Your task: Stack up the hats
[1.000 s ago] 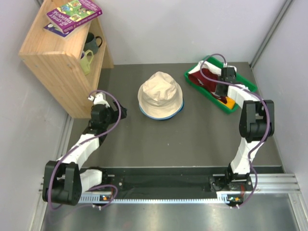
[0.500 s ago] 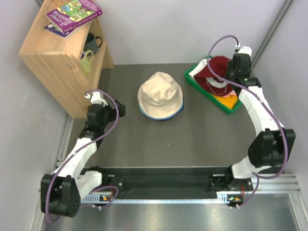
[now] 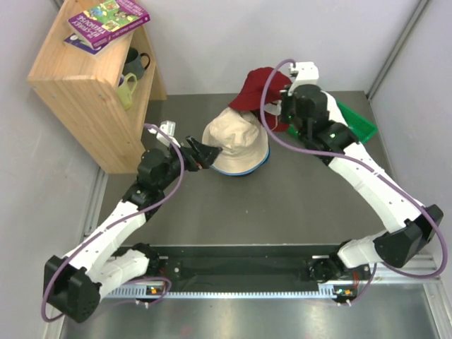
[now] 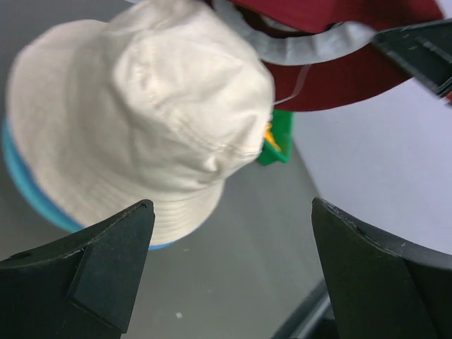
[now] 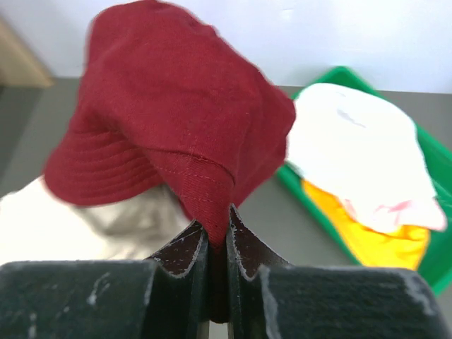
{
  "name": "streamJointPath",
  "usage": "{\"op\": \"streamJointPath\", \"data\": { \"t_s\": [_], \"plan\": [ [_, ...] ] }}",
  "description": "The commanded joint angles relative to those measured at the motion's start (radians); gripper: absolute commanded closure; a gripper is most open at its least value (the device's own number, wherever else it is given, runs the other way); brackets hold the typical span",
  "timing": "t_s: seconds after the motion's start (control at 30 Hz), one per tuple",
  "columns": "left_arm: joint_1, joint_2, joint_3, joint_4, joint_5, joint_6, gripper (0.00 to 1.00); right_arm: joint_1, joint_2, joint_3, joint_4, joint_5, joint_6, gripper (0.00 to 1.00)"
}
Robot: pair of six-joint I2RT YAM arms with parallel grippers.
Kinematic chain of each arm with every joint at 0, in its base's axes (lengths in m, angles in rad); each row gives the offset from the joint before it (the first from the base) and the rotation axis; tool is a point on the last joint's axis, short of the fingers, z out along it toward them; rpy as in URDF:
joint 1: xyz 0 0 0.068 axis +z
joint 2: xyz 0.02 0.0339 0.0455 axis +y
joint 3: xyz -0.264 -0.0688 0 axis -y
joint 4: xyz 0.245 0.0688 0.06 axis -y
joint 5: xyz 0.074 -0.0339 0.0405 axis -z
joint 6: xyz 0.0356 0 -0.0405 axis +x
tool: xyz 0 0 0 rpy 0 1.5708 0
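Observation:
I will next grab the brim (image 3: 244, 100) of the dark red hat with my left gripper, opposite my right gripper, to stack that hat over the beige hat (image 3: 234, 141) with its open side down.
A beige hat (image 3: 234, 141) sits on a blue hat (image 3: 244, 170) at the table's middle; only the blue brim edge shows. My right gripper (image 3: 281, 106) is shut on a dark red hat (image 3: 258, 87) and holds it in the air above the beige hat's far right side; the pinch shows in the right wrist view (image 5: 216, 240). My left gripper (image 3: 209, 154) is open and empty just left of the beige hat's brim (image 4: 141, 141). A white hat (image 5: 357, 155) and an orange-yellow hat (image 5: 371, 236) lie in the green tray (image 5: 332, 76).
A wooden shelf (image 3: 88, 92) with books and mugs stands at the back left. The green tray (image 3: 354, 123) lies at the back right by the wall. A metal rail (image 3: 247, 286) runs along the near edge.
My right gripper has lifted the dark red hat out of the tray and carried it left, over the beige hat. My left gripper has swung right and forward to the beige hat's brim.

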Motion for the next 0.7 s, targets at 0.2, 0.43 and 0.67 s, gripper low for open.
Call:
{"op": "streamJointPath", "data": {
  "t_s": [0.2, 0.43, 0.67],
  "plan": [
    [-0.044, 0.097, -0.028, 0.358, 0.12, -0.26, 0.02, 0.26, -0.025, 0.022, 0.023, 0.148, 0.046, 1.0],
    [-0.069, 0.141, -0.028, 0.507, 0.081, -0.318, 0.02, 0.324, -0.034, 0.019, 0.012, 0.168, 0.043, 1.0],
    [-0.073, 0.237, -0.002, 0.626, 0.053, -0.36, 0.02, 0.366, -0.071, -0.029, 0.027, 0.15, 0.064, 1.0]
  ]
}}
